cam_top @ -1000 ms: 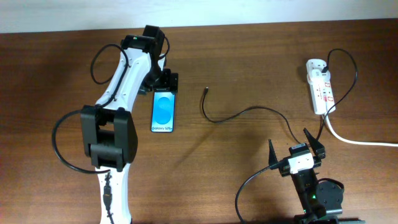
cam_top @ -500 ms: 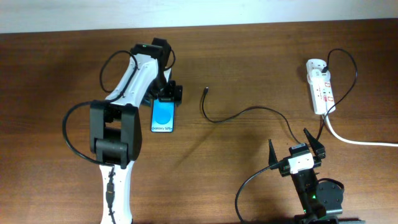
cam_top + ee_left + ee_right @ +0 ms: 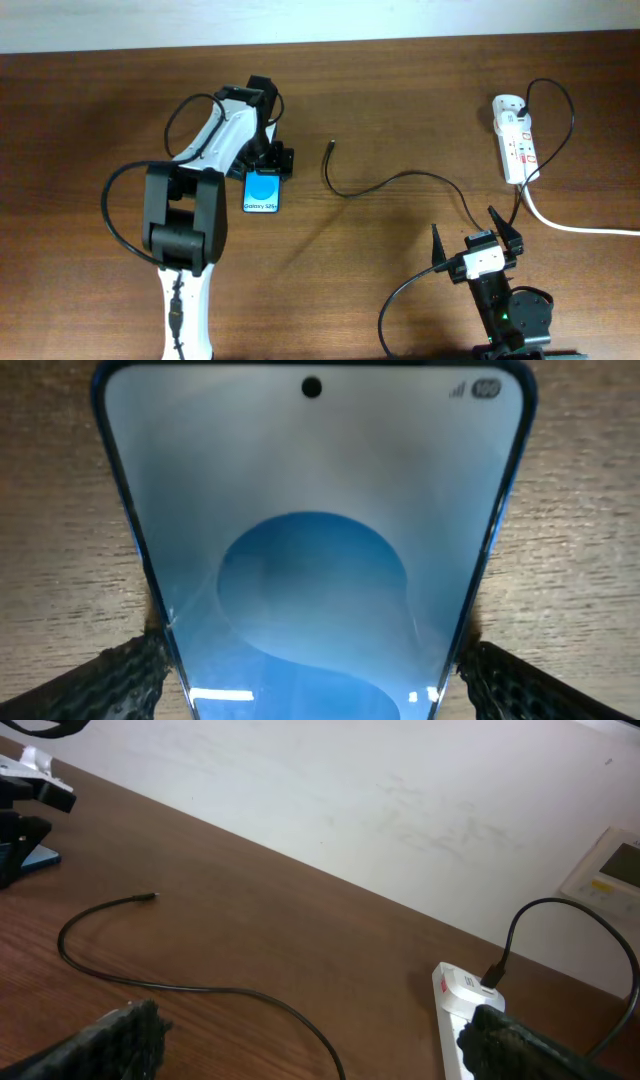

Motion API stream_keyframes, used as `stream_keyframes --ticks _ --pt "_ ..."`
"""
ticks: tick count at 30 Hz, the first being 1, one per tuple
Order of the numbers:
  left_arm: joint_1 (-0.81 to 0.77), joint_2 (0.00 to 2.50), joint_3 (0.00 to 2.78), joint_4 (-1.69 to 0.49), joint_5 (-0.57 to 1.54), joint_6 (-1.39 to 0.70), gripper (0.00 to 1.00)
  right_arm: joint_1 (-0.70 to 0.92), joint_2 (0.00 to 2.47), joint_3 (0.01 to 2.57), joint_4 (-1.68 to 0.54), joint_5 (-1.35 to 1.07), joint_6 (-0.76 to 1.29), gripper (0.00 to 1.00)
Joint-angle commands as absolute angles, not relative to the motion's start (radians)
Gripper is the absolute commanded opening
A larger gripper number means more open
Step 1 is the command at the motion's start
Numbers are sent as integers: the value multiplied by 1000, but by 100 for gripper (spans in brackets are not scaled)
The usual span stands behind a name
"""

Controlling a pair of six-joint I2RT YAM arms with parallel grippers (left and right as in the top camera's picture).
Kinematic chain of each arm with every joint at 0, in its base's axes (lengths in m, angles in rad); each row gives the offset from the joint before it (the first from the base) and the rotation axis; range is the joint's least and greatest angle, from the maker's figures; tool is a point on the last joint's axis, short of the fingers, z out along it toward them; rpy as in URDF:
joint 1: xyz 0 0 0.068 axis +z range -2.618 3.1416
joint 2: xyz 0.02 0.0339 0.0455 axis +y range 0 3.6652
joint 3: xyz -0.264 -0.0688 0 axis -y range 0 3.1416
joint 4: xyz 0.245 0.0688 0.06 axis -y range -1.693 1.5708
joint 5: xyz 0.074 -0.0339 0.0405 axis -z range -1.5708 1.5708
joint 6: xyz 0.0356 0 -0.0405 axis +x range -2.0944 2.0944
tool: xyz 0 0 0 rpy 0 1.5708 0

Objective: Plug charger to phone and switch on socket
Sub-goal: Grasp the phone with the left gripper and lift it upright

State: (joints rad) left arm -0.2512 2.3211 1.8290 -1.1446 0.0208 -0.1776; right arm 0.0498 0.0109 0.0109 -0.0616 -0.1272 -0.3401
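Note:
My left gripper grabs the phone's upper part (image 3: 263, 171) (image 3: 316, 652) across its long edges next, so the phone's other end stays free to hand over to my right gripper.
The phone (image 3: 263, 190) lies flat on the table with its blue screen up; it fills the left wrist view (image 3: 320, 560). My left gripper (image 3: 270, 160) is open and straddles the phone's upper part, one finger close beside each long edge (image 3: 315, 660). The charger cable (image 3: 390, 182) curves across the table's middle, and its plug tip (image 3: 331, 144) lies free to the right of the phone. The cable also shows in the right wrist view (image 3: 150, 982). The socket (image 3: 515, 140) lies at the far right. My right gripper (image 3: 477, 238) is open and empty near the front edge (image 3: 310, 1030).
A thick white cord (image 3: 570, 225) runs from the socket off the right edge. A black plug sits in the socket's far end (image 3: 495, 970). A white wall stands behind the table. Bare wood lies between the phone and the cable tip.
My left gripper has moved toward the front, down along the phone, and now covers its upper part. The phone, cable and right arm have not moved.

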Motion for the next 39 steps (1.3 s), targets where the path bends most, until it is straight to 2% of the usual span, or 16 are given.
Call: stream_keyframes --ticks 1,7,8,9,19,23,25,29,30,32,33,37,39 --pt "-250 2374 1742 -1132 64 -219 98 59 3 6 -67 -119 -333 98" --pt "-255 2374 1742 -1114 64 -232 83 59 4 6 -67 -119 -333 98" --pt "-255 2374 1742 -1114 64 -232 76 59 3 6 -67 -119 -333 98" --pt "-255 2374 1744 -1114 64 -232 75 59 3 6 -67 -119 -333 98" --pt "-255 2373 2006 -1282 68 -236 72 59 3 6 -67 -119 -333 98" --pt "-248 2373 2106 -1309 144 -264 68 59 3 6 -67 -119 -333 98" --pt "-246 2373 2136 -1318 158 -318 59 59 3 6 -67 -119 -333 98" --pt "-243 2373 2152 -1282 274 -353 30 59 3 6 -67 -119 -333 98" --pt "-239 2373 2152 -1276 290 -393 25 59 4 6 -67 -119 -333 98" --pt "-232 2373 2152 -1269 331 -455 6 59 4 6 -67 -119 -333 98" --pt "-226 2373 2152 -1264 363 -487 0 59 4 6 -67 -119 -333 98" --pt "-192 2373 2152 -1242 508 -573 0 59 3 6 -67 -119 -333 98" --pt "-174 2373 2152 -1242 576 -695 0 59 3 6 -67 -119 -333 98"
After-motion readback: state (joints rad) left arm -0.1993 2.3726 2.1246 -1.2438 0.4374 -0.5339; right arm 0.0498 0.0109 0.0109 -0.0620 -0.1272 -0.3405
